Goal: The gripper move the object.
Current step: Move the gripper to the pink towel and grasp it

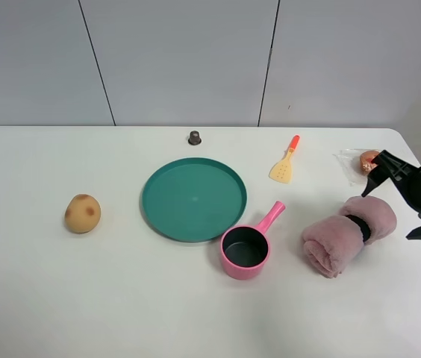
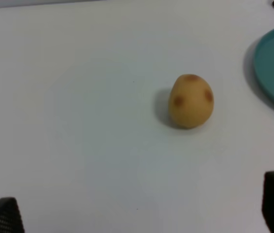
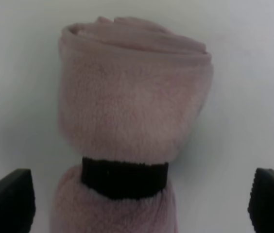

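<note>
My right gripper is to grab the pink rolled towel (image 1: 348,233) next, and it will hold the towel's middle at the black band (image 1: 360,226) to move it.
The object, a fluffy pink rolled towel (image 1: 348,233) cinched by a black band (image 1: 360,226), lies on the white table at the right. My right gripper (image 1: 402,201) is open, with its dark fingers on either side of the towel's right end. In the right wrist view the towel (image 3: 132,111) fills the middle, and the gripper (image 3: 137,204) has one fingertip (image 3: 8,199) in each lower corner, wide apart and not touching it. My left gripper (image 2: 139,213) is open and empty above bare table, near a potato (image 2: 191,101); it is out of the exterior view.
A pink saucepan (image 1: 245,250) stands just left of the towel, beside a teal plate (image 1: 193,198). The potato (image 1: 82,213) is at the left. A yellow spatula (image 1: 284,165), a small dark knob (image 1: 194,137) and a bagged brown item (image 1: 366,161) lie further back.
</note>
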Motion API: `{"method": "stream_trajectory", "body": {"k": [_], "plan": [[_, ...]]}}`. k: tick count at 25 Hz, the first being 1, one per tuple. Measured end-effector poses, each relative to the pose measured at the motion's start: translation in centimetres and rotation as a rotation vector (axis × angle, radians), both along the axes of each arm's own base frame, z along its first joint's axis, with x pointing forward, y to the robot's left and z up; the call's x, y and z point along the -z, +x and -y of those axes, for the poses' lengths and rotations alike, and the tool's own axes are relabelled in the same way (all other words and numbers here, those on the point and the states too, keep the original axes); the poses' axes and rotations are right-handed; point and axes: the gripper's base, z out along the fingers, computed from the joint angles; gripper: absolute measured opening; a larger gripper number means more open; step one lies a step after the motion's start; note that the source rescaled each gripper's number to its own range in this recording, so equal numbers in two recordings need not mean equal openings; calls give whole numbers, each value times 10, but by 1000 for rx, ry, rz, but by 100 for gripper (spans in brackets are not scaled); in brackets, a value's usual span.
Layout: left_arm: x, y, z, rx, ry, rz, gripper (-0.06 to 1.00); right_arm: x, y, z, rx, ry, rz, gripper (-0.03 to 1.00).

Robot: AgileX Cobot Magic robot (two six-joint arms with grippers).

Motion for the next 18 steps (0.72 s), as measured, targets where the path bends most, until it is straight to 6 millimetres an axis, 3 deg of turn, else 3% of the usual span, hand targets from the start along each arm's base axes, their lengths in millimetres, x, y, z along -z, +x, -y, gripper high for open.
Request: {"method": "stream_trajectory", "body": {"k": [12,18], "plan": [[0,0,0,0,0,0,100,50,20,-2,-41,43,-77,93],[0,0,0,0,0,0,100,65,25,-2,-63,36,-92,92]]}}
